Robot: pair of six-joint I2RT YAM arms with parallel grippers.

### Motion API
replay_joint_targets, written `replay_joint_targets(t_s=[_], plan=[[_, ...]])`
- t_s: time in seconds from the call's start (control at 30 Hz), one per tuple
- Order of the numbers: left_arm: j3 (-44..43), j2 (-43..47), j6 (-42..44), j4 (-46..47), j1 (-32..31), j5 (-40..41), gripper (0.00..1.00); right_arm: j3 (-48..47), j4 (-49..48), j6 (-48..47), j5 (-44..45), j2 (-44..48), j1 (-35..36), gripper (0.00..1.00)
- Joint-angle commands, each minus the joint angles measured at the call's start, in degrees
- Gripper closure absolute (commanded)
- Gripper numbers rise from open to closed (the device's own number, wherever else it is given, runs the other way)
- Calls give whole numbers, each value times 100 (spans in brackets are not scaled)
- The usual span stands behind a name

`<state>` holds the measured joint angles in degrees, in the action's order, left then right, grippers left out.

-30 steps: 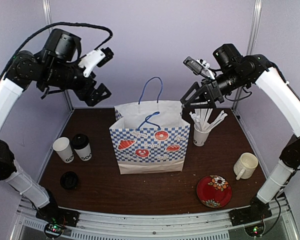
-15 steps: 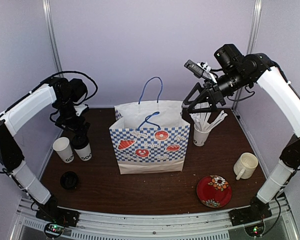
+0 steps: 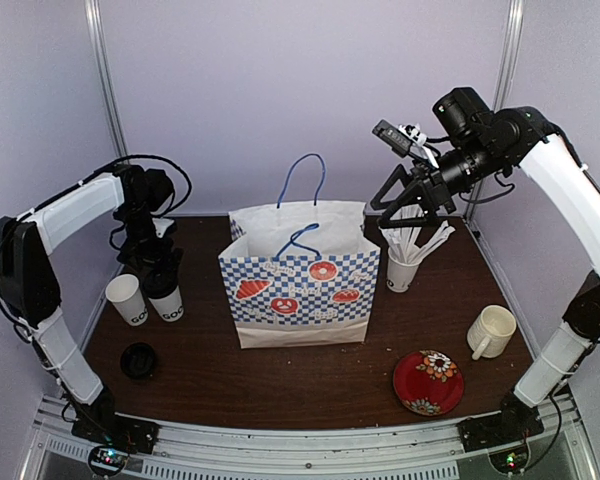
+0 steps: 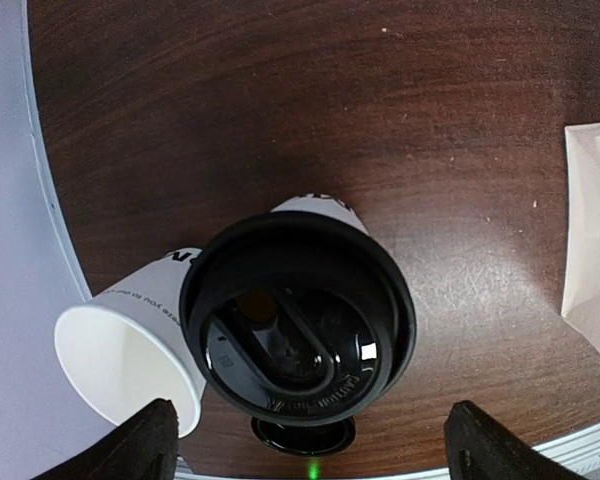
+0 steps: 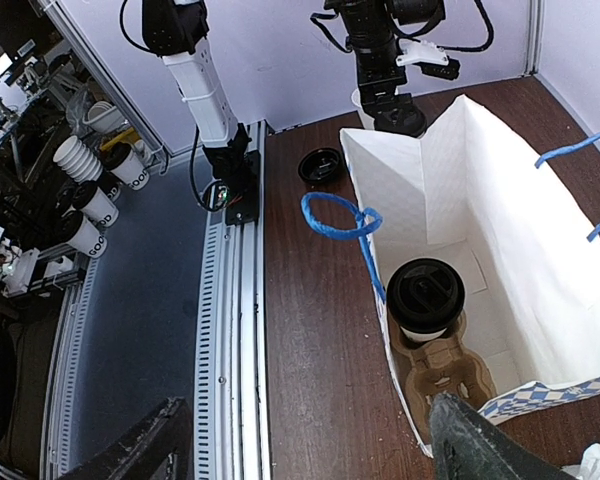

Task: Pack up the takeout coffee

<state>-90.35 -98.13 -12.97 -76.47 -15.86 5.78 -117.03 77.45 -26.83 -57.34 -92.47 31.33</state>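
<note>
It isn't time to close yet, because the fingers of my left gripper don't reach the black lid (image 3: 161,285) (image 4: 298,320) and would miss it now. I need to lower them about 3 cm and move them about 1 cm outward first, then close on it.
A white takeout coffee cup with a black lid (image 3: 164,296) stands at the table's left, beside a lidless cup (image 3: 128,298). My left gripper (image 3: 157,262) hangs open straight above the lidded cup (image 4: 298,320), its fingers well apart on either side and touching nothing. The lidless cup (image 4: 125,355) stands upright next to it. A loose black lid (image 3: 138,360) lies nearer the front. Another lidded cup (image 5: 425,295) sits in a brown carrier (image 5: 450,375) inside the checked paper bag (image 3: 300,275). My right gripper (image 3: 408,205) is open and empty, high over the bag's right side.
A cup of white stirrer sticks (image 3: 404,262) stands right of the bag. A cream mug (image 3: 492,330) and a red patterned plate (image 3: 428,381) are at the front right. The bag's blue handles (image 3: 302,190) stick up. A metal rail (image 5: 230,330) runs along the table's edge.
My left arm has swung down from high up and now sits over the lidded cup at the left. The right gripper has widened a little and barely shifted.
</note>
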Motion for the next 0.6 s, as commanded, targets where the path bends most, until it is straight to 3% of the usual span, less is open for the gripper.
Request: replay_joint_targets(t_s=[0.0,0.57], plan=[[90,-153,-83,349,151,-183,3,-17,81,-57,15,11,-39,14],[202,-561,-114,520,311,-437,13,-83,147,-94,8,-190,-39,15]])
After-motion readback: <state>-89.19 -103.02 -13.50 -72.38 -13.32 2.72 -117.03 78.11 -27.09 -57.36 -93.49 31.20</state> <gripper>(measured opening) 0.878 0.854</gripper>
